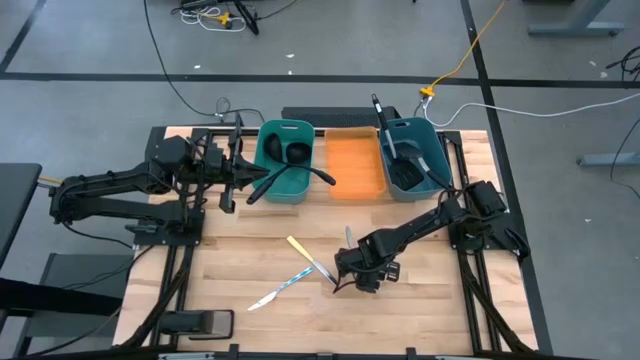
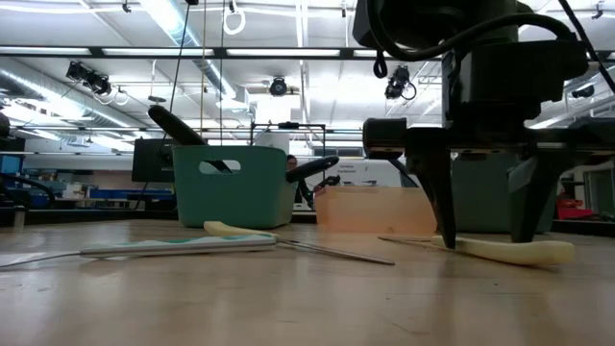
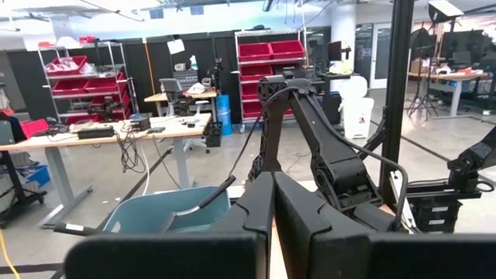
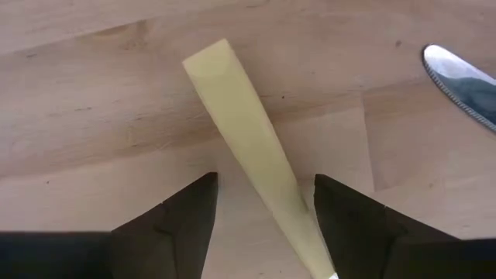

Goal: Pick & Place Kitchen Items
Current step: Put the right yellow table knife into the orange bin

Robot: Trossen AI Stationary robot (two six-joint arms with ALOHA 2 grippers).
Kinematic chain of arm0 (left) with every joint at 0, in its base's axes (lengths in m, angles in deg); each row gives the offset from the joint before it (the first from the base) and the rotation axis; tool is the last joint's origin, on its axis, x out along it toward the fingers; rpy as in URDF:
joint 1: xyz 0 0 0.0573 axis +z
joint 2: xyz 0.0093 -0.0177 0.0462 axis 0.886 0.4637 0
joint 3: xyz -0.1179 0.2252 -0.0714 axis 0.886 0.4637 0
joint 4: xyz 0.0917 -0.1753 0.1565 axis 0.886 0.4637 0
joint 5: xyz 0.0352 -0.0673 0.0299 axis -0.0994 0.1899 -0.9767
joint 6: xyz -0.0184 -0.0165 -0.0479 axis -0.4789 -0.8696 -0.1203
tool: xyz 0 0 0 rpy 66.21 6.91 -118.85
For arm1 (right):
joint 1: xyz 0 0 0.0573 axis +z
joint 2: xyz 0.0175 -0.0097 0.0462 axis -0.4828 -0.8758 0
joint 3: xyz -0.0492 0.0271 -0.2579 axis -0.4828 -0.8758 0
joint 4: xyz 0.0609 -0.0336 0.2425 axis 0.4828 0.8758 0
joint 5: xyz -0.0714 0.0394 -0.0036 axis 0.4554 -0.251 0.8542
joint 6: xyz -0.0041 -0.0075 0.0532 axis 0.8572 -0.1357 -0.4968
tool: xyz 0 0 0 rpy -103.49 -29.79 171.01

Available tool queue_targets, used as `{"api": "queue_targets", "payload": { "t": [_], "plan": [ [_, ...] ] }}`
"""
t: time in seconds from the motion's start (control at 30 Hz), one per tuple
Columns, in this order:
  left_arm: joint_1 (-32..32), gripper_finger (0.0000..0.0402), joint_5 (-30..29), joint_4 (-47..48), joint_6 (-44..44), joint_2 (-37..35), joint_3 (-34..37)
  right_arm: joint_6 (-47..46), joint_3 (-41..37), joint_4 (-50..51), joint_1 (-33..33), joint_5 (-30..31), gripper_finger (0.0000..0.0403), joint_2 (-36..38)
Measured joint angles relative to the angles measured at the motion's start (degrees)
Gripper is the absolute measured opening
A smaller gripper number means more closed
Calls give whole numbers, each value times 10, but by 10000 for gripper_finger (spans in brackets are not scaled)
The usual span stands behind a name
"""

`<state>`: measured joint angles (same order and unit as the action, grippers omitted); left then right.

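My right gripper grabs the knife by its pale yellow handle (image 4: 240, 124) next, to place it in the orange tray.
My right gripper (image 4: 263, 186) points straight down at the table's middle, open. Its two fingers stand on either side of a knife's pale yellow handle (image 4: 240, 124), which lies flat on the wood. In the low view the fingertips (image 2: 447, 235) reach almost down to the table beside that handle (image 2: 519, 253). A second yellow-handled knife (image 1: 300, 248) and a light-blue-handled knife (image 1: 283, 288) lie flat to the left of it. My left gripper (image 3: 273, 186) is shut on nothing and is held raised beside the left teal bin (image 1: 285, 165).
Black ladles and spoons stick out of the left teal bin, and black spatulas stand in the right teal bin (image 1: 412, 160). An orange tray (image 1: 356, 166) sits between the two bins. Another knife's blade (image 4: 461, 81) lies close beside my right gripper.
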<state>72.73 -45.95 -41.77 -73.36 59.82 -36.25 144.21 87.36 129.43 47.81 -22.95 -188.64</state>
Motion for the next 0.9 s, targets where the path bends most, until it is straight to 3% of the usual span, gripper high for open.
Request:
{"api": "queue_targets", "payload": {
  "t": [0.4, 0.9],
  "plan": [
    [0, 16, 0, 2, 5, 0, 0, 0, 0, 1, 1, -6, 216, -1],
    [0, 16, 0, 3, 5, 0, 0, 0, 0, 4, 1, -13, 134, -1]
  ]
}}
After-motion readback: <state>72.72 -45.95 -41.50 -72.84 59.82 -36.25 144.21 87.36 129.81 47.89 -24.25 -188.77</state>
